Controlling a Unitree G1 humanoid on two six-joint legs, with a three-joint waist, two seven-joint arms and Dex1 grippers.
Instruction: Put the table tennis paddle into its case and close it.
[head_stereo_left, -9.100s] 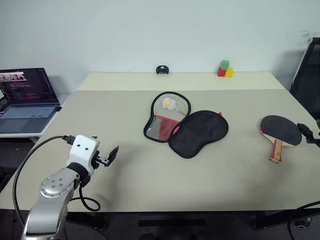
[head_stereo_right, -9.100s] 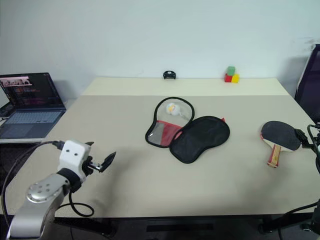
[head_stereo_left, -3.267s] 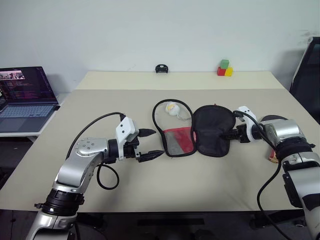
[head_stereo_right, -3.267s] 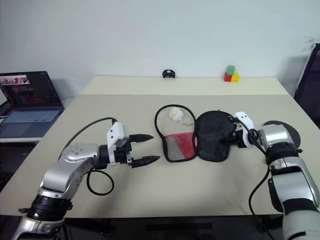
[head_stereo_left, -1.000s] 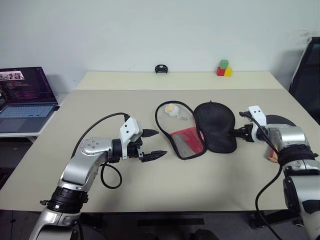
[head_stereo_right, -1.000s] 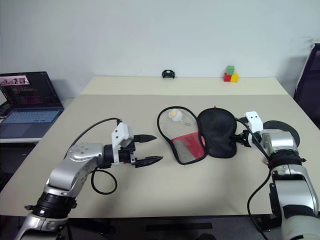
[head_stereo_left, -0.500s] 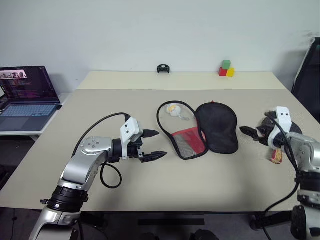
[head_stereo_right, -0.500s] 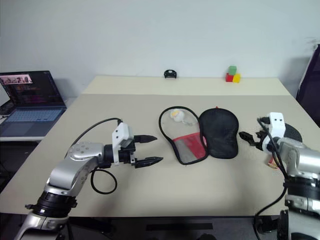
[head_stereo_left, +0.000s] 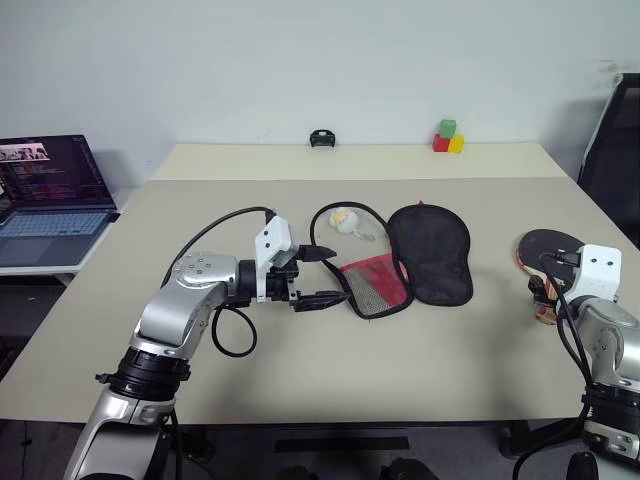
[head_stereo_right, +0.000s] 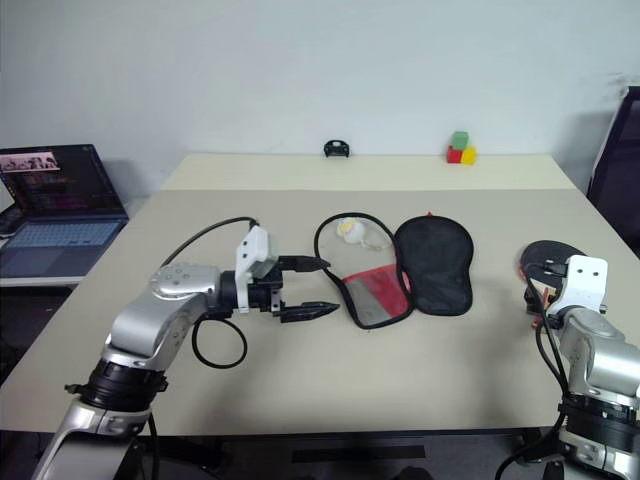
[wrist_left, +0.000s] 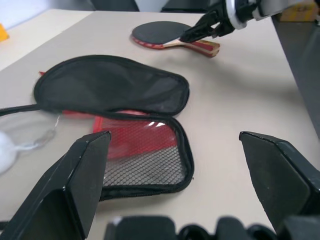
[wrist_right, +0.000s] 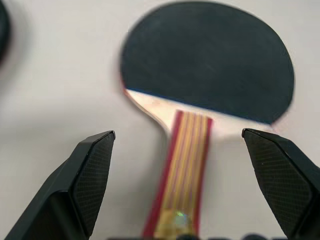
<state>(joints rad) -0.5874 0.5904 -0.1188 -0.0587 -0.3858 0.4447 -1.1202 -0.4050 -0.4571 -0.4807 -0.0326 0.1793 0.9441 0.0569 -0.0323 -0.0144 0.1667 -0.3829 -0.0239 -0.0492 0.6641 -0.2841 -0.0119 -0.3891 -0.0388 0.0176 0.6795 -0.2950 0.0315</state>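
I need to lower my right gripper before I close it on the striped handle (wrist_right: 182, 165), because its fingers are above the handle in the right wrist view.
The case lies open in the middle of the table, its black fabric half (head_stereo_left: 432, 255) beside the mesh and red half (head_stereo_left: 372, 283). A white-yellow charm (head_stereo_left: 343, 218) lies under the mesh half's clear part, seen through it. My left gripper (head_stereo_left: 330, 275) is open, level, just left of the mesh half (wrist_left: 145, 155), touching nothing. The table tennis paddle (head_stereo_left: 548, 248) lies flat at the table's right edge, handle toward me. My right gripper (wrist_right: 178, 132) is open just above it, one finger on each side of the striped handle (wrist_right: 182, 165), apart from it.
A laptop (head_stereo_left: 50, 195) sits on a side table at the left. Coloured blocks (head_stereo_left: 447, 138) and a small black object (head_stereo_left: 321, 138) stand at the table's far edge. A black chair (head_stereo_left: 615, 150) is beyond the right edge.
My right gripper has left the case's black half, opened wide and swung right and back to the paddle's handle. The left gripper has crept right toward the mesh half.
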